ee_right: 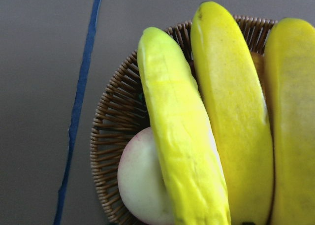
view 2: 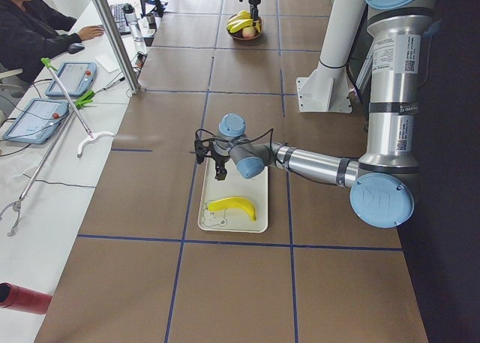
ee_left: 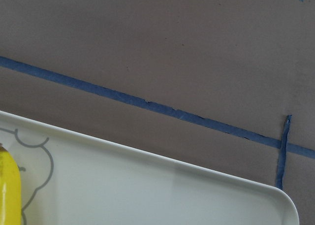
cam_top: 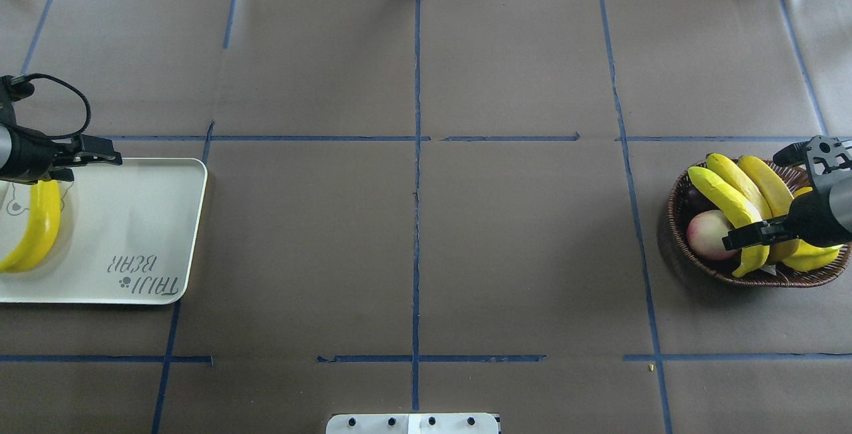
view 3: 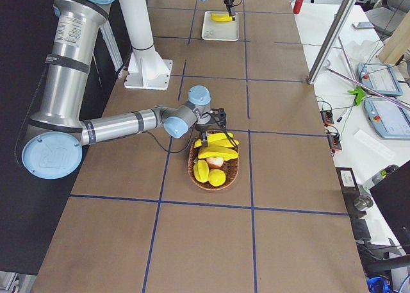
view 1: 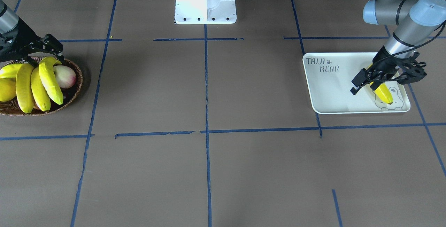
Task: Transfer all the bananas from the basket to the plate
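I will next pick up a yellow banana by one end with my right gripper, to move the bananas from basket [view 1: 75, 91] to plate [view 1: 334, 89].
Three yellow bananas [view 1: 48, 77] lie side by side in the brown wicker basket [view 1: 75, 91]; the right wrist view shows them close up [ee_right: 182, 136]. My right gripper [cam_top: 759, 198] is open just above them, its fingers standing apart on either side of the banana next to the pink-white fruit. One banana [cam_top: 36, 227] lies flat on the white "TAIJI BEAR" plate [cam_top: 133, 221], over the bear drawing. My left gripper [view 1: 365, 88] is open and empty, raised over that banana's end, not touching it. The left wrist view shows the plate's rim [ee_left: 147, 158] and the banana's tip [ee_left: 9, 190].
The basket also holds a pink-white round fruit [view 1: 65, 76] and plump yellow fruit [view 1: 6, 89] at its outer side. The robot's white base [view 1: 205, 0] stands at the table's middle edge. Blue tape lines cross the brown table between basket and plate.
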Motion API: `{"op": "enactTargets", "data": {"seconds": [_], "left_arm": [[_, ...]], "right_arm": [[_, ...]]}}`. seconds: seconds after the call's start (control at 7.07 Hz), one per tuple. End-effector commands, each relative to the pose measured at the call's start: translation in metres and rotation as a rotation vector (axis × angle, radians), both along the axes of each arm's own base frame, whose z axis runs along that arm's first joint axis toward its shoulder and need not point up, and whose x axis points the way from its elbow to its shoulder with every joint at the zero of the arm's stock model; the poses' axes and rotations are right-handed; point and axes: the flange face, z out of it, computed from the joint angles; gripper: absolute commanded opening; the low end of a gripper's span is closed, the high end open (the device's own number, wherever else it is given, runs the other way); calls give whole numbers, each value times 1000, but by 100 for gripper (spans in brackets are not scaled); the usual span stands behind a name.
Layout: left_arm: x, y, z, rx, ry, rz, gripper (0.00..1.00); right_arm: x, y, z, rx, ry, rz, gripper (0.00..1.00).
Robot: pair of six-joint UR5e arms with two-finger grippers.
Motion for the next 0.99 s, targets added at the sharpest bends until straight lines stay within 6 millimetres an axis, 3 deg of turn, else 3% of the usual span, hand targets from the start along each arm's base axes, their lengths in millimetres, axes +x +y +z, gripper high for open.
{"op": "enactTargets", "data": {"seconds": [0.0, 0.42, 0.71, 0.85], "left_arm": [[1, 0, 0, -2, 0, 1, 100], [5, -4, -4, 5, 6, 1, 100], [5, -4, -4, 5, 6, 1, 100], [5, -5, -3, 2, 4, 1, 100]], "right_arm": [[1, -1, -2, 5, -5, 3, 64], [4, 0, -2, 7, -6, 8, 58], [13, -2, -3, 9, -6, 26, 12], [19, -1, -4, 11, -6, 36, 2]]}}
